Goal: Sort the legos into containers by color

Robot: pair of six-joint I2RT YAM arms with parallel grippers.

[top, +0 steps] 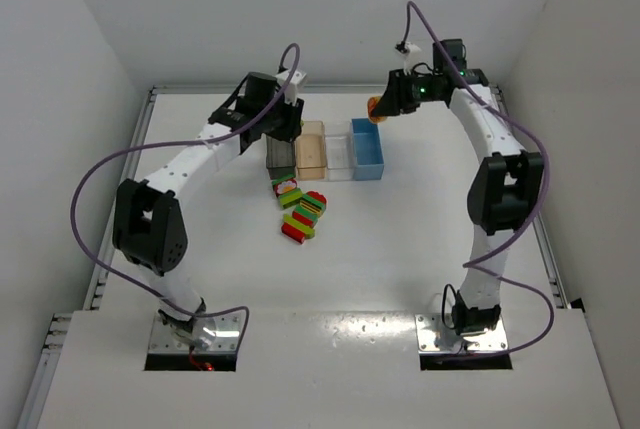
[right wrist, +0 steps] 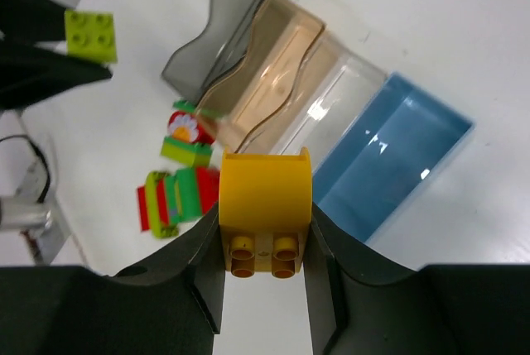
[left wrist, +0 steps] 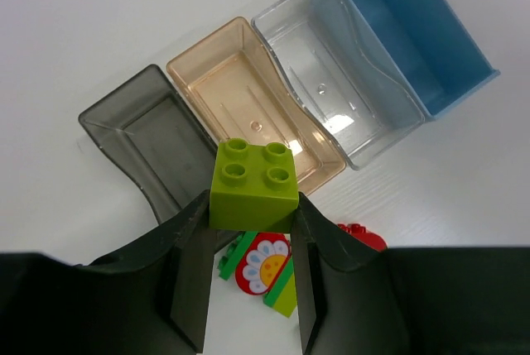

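The lime green lego hangs by the edge of the dark grey bin and would miss the middle of the tan bin. My left gripper needs to lower it about 8 cm and move it about 4 cm to the right, into the middle of the tan bin, before letting go.
My left gripper [left wrist: 252, 206] is shut on a lime green lego [left wrist: 254, 183], held above the near end of the dark grey bin [left wrist: 145, 136] and tan bin [left wrist: 248, 98]. My right gripper [right wrist: 265, 227] is shut on a yellow lego [right wrist: 265, 194], held above the table by the far end of the blue bin [right wrist: 389, 156]. The four bins stand in a row: dark grey [top: 277, 156], tan [top: 311, 149], clear [top: 338, 149], blue [top: 367, 147]. All look empty. Several red, lime and green legos [top: 300, 211] lie in front of them.
A round red flower-print lego [left wrist: 263, 268] lies just in front of the dark grey bin, with another red lego [left wrist: 360, 235] beside it. White walls close the table at the back and on both sides.
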